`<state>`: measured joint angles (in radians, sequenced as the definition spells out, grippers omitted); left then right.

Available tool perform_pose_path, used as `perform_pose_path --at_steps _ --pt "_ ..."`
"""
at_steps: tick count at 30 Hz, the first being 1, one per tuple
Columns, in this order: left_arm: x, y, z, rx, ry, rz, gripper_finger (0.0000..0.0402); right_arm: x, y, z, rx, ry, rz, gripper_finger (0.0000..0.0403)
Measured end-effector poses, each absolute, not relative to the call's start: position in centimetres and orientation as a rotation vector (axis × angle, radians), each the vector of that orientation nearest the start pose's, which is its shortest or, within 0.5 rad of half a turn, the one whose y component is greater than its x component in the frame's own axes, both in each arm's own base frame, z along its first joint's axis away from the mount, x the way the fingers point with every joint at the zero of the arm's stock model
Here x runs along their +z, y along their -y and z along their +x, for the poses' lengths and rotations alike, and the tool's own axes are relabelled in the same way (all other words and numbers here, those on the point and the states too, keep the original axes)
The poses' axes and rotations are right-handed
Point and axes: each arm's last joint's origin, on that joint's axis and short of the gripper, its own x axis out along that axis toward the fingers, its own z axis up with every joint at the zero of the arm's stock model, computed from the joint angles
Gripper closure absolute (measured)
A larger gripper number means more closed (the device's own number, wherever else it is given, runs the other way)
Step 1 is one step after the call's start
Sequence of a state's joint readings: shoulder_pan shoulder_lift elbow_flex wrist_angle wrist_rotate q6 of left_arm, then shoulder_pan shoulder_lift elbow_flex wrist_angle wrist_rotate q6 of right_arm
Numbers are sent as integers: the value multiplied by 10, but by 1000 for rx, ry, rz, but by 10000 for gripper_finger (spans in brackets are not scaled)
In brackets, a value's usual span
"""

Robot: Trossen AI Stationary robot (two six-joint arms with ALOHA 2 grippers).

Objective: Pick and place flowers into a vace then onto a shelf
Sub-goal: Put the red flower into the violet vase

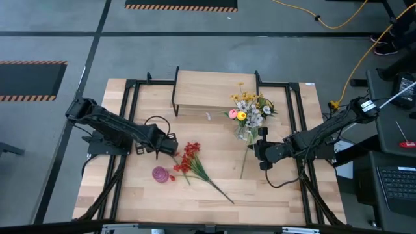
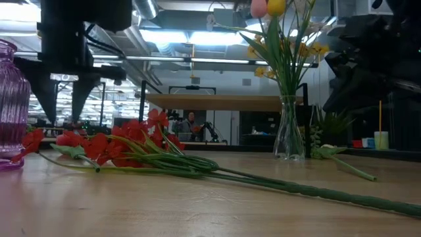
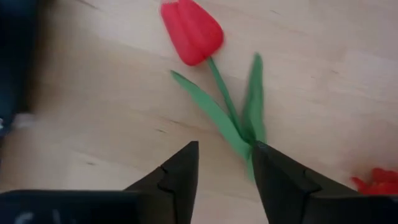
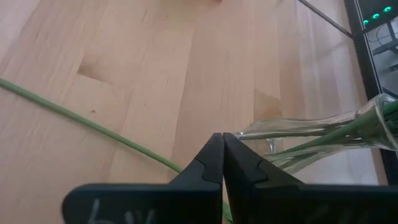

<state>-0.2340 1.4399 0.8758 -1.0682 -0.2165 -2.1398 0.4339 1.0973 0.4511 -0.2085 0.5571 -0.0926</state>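
I will next pick up the red tulip by its leafy green stalk with my left gripper, so that I can put the tulip into the purple vase.
A red tulip lies flat on the table, its green stalk and leaves running back toward my left gripper. That gripper points down over the stalk, open, and the stalk passes just under one finger. Beside it lies a red flower spray with long green stalks. A clear glass vase holding pink, yellow and white flowers stands in front of the shelf. My right gripper is shut beside that vase, over a loose green stalk.
A purple ribbed vase stands upright near the table's front left, close to the red flowers. Black frame rails run along both sides of the table. Bare wood lies along the front edge.
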Motion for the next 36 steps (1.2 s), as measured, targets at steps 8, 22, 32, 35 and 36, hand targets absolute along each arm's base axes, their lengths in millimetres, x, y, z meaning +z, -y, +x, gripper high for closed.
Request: perform_pose_path --at_steps 8,22,32,35,36 --pt "162 43 211 1491 -763 -1359 255 169 -67 181 -74 -761 -513 395" --pt "136 41 204 1452 -678 -1468 256 169 -67 180 -73 -762 -515 396" --pt "132 41 201 1439 -694 -1448 283 169 -67 180 -73 -764 -517 396" --pt "132 40 201 1437 -700 -1437 311 169 -67 180 -73 -764 -517 396" --pt "132 40 201 1431 -709 -1425 323 169 -67 180 -73 -764 -516 396"
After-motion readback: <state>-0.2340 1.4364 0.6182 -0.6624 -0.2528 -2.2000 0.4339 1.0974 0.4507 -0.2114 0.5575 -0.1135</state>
